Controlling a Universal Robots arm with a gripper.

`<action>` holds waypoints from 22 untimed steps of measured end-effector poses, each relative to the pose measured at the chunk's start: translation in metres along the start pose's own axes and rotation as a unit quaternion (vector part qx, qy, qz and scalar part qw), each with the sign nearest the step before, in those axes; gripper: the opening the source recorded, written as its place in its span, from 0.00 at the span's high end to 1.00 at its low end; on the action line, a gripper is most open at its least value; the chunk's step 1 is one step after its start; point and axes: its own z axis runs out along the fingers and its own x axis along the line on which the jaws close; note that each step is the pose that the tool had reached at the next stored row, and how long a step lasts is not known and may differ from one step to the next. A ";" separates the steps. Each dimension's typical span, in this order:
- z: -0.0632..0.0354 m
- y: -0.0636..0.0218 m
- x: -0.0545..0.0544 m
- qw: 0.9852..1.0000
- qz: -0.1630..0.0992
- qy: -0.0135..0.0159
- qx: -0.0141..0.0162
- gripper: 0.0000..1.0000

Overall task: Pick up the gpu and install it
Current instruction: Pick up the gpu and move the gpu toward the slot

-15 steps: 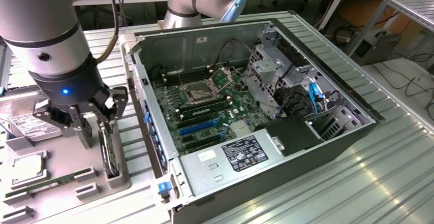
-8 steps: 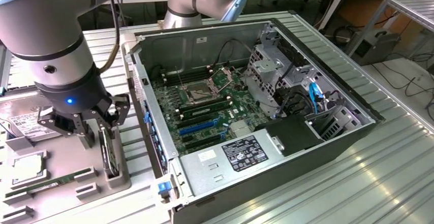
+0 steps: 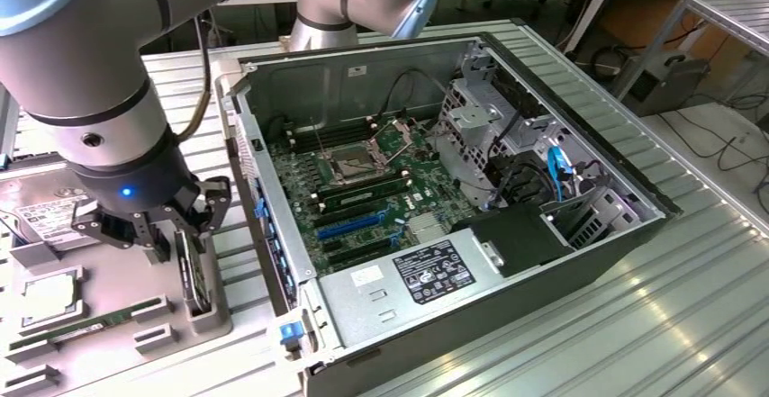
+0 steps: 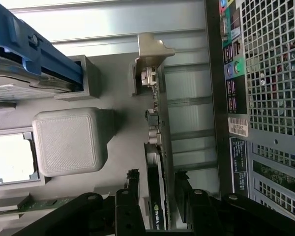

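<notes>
The GPU's silver bracket (image 4: 151, 51) needs to stay free for the install. My gripper should next pick up the GPU by its black body with the green logo (image 4: 156, 194).
The gpu (image 3: 196, 291) stands on edge in a slot of the grey holder (image 3: 214, 320), at the exterior view's left beside the open computer case (image 3: 565, 262). In the wrist view the gpu (image 4: 156, 206) appears edge-on, black with a green logo, and its silver bracket (image 4: 151, 51) is at the far end. My gripper (image 3: 186, 251) hangs right over the card. Its black fingers (image 4: 132, 183) straddle the card with a small gap on each side, so the gripper (image 4: 156, 181) is open and holds nothing. Blue expansion slots (image 3: 355, 226) lie on the case's motherboard.
On the grey holder lie a CPU (image 3: 46, 293), a green memory stick (image 3: 90, 323) and a hard drive (image 3: 49, 212) with a blue frame (image 4: 34, 54). The case's perforated rear panel (image 4: 273, 73) stands close beside the card. A second arm (image 3: 360, 1) is behind the case.
</notes>
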 end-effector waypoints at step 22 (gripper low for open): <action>0.0106 0.0021 0.002 1.000 0.000 -0.002 -0.001 0.59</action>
